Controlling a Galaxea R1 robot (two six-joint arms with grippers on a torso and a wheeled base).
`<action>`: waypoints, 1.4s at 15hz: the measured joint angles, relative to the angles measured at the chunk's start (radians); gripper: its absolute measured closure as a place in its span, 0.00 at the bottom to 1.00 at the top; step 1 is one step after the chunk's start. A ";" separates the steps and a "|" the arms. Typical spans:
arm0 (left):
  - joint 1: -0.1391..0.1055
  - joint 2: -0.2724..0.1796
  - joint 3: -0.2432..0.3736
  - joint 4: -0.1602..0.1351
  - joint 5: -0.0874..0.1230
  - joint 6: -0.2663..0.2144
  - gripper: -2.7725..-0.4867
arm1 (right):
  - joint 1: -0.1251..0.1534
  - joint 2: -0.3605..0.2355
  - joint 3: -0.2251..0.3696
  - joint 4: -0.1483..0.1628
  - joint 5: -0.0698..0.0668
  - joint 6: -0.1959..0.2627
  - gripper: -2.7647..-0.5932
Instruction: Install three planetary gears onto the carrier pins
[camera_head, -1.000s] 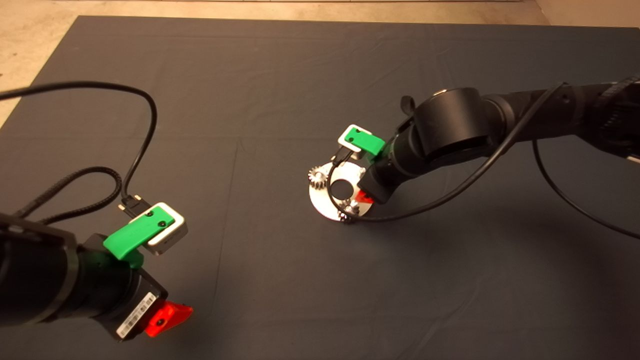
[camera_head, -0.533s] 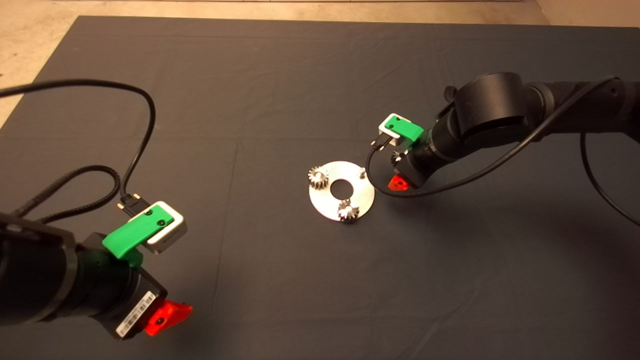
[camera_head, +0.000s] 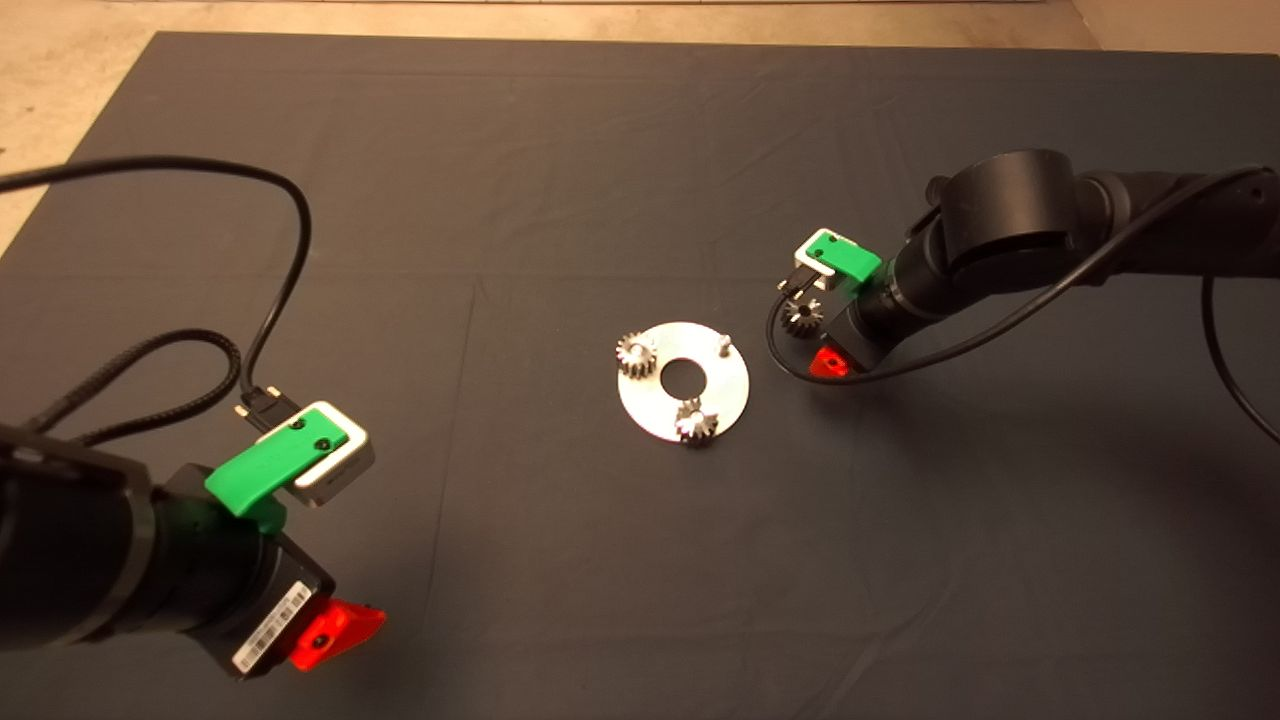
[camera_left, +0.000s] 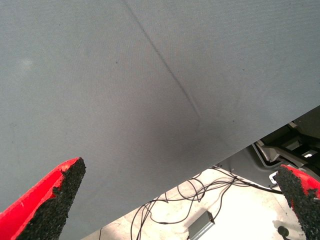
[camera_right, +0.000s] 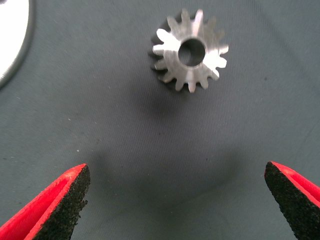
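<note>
The third gear's center hole (camera_right: 191, 52) has to stay free to slide onto the empty carrier pin, so my right gripper should next grab the third gear by its toothed rim (camera_right: 214, 61).
The shiny round disc (camera_head: 655, 405) lies mid-mat with three carrier pins. Two planetary gears sit on pins, one at the disc's left (camera_head: 636, 354) and one at its front (camera_head: 696, 421). The third pin (camera_head: 724, 343) stands bare. The third gear (camera_head: 802, 318) lies flat on the mat to the right of the disc. My right gripper (camera_head: 822, 352) hovers just beside it, open and empty. In the right wrist view the gear (camera_right: 189, 51) lies ahead of the open gripper (camera_right: 175, 172), with the disc's edge (camera_right: 12, 35) in the corner. My left gripper (camera_head: 330, 628) waits at the lower left, open (camera_left: 180, 172).
A black cable (camera_head: 285, 260) loops over the mat's left part above the left arm. The right arm's cable (camera_head: 960, 340) hangs low near the loose gear. The mat's far edge (camera_head: 600, 40) meets pale floor. The left wrist view shows cables on the floor (camera_left: 200, 200) past the mat's edge.
My right gripper has moved right, off the disc and over to the loose gear. The bare pin and the front gear are now uncovered. The left arm has not moved.
</note>
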 joint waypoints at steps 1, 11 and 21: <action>0.000 0.000 0.000 0.000 0.000 0.000 0.00 | -0.005 0.000 -0.007 -0.006 0.000 0.000 0.10; 0.000 0.000 0.000 0.000 0.000 0.000 0.00 | -0.024 0.009 -0.102 -0.051 0.001 0.010 0.11; 0.000 0.000 0.000 -0.004 0.000 0.000 0.00 | -0.023 0.092 -0.202 -0.023 0.008 0.076 0.11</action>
